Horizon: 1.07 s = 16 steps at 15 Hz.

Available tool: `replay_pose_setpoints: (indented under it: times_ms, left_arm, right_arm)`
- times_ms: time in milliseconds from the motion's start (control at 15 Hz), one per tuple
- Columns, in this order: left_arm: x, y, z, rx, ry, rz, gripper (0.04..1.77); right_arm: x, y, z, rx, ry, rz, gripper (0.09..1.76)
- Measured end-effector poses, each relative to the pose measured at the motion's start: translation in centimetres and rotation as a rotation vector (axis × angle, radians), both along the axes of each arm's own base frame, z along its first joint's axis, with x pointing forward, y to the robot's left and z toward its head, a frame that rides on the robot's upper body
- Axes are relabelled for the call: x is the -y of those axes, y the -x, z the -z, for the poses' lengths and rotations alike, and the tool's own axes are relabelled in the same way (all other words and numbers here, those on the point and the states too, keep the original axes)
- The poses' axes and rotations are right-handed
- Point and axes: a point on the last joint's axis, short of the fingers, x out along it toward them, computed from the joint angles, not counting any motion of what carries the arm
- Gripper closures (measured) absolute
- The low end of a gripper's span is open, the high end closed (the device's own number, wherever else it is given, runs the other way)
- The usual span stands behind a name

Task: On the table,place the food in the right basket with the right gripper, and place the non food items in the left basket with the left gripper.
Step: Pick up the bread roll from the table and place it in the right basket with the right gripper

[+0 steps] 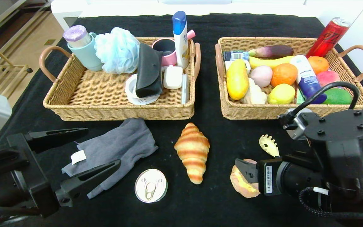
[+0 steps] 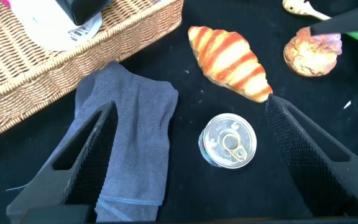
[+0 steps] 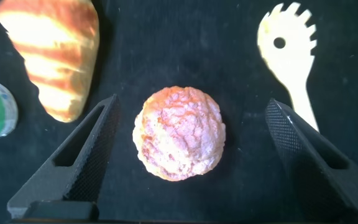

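Note:
My fingers are still above the round bun (image 3: 179, 134), so closing now would miss. My right gripper lowers first, then closes on the bun.
My right gripper (image 1: 245, 171) hangs open over a round crackled bun (image 3: 179, 134), one finger on each side and neither touching it. Open too, my left gripper (image 1: 103, 146) hovers with one finger over a grey cloth (image 1: 115, 148) and the other past a flat tin can (image 2: 229, 141); it holds nothing. A striped croissant (image 1: 193, 151) lies between the arms. By the right arm lies a cream pasta spoon (image 1: 268, 145). The left basket (image 1: 118, 112) holds toiletries, a cup and a black case. Fruit, vegetables and a bottle fill the right basket (image 1: 254, 113).
A red drink can (image 1: 328, 36) leans at the right basket's far corner. Black cloth covers the table (image 1: 213, 201). The floor and a wooden rack show beyond its left edge.

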Motion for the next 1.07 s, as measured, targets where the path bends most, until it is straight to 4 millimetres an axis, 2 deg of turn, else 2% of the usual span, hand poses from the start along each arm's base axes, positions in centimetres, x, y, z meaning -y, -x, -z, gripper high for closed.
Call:
replay_pose_setpoints:
  times_ms: [1067]
  left_arm:
    - [-0.1,0.2,-0.1,0.014,-0.002,0.000,0.09]
  right_arm:
    - [-1.9,-0.6,2.4,-0.046,0.078,-0.012,0.14]
